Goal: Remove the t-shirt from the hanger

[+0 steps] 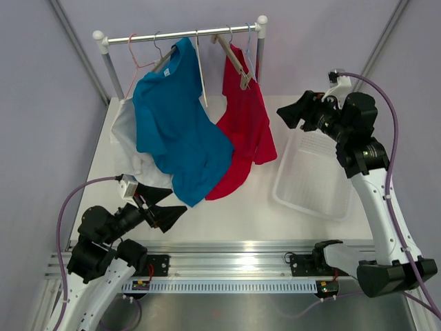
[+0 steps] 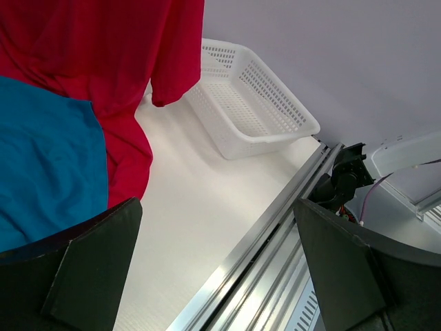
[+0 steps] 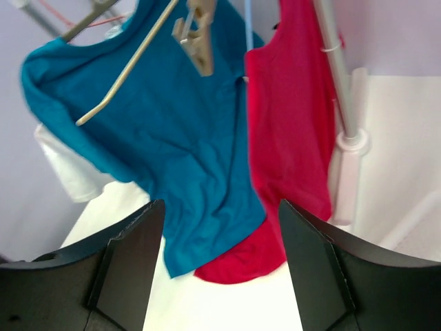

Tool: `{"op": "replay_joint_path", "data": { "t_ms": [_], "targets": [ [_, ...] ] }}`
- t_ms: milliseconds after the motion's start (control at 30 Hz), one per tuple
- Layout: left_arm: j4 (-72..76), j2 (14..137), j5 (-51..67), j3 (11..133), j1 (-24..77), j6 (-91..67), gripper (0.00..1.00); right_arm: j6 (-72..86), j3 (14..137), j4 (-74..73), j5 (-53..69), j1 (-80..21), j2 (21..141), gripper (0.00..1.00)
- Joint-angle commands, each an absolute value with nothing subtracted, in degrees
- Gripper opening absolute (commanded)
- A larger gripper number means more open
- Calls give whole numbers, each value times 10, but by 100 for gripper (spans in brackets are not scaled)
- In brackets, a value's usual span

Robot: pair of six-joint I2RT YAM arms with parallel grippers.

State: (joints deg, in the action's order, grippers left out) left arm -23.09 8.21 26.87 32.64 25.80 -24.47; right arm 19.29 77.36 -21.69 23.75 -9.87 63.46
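Note:
The hanger should come off the rail with the shirt, so my right gripper needs to grab the red t-shirt (image 1: 244, 131) by its neckline edge (image 1: 249, 72) together with the blue hanger next.
A blue t-shirt (image 1: 178, 131) hangs on a hanger (image 1: 165, 58) from the rail (image 1: 182, 34), its hem draped low over the table. A red t-shirt (image 1: 244, 131) hangs on a blue hanger (image 1: 233, 58) to its right. A white garment (image 1: 127, 134) hangs at the left behind the blue one. My left gripper (image 1: 167, 205) is open and empty just below the blue hem. My right gripper (image 1: 288, 114) is open and empty, raised right of the red shirt. The right wrist view shows the blue shirt (image 3: 172, 158) and the red shirt (image 3: 286, 138).
A white slotted basket (image 1: 313, 172) lies on the table at the right, also in the left wrist view (image 2: 248, 103). The rack's uprights (image 1: 260, 58) stand at the back. An aluminium rail (image 1: 227, 252) runs along the near table edge.

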Motion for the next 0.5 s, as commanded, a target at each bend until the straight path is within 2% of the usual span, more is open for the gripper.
{"op": "replay_joint_path", "data": {
  "t_ms": [0, 100, 267, 400, 467],
  "targets": [
    [-218, 90, 287, 327, 255, -254, 99, 135, 831, -271, 184, -109, 681, 75],
    [-218, 116, 305, 328, 255, -258, 99, 119, 873, -285, 160, -120, 735, 68],
    [-218, 115, 308, 327, 255, -254, 99, 91, 970, -322, 135, -149, 814, 66],
    [-218, 112, 308, 327, 255, -253, 99, 44, 1033, -344, 43, -203, 880, 69],
    [-218, 113, 308, 326, 254, -252, 99, 37, 1055, -344, 40, -212, 901, 70]
  ]
}}
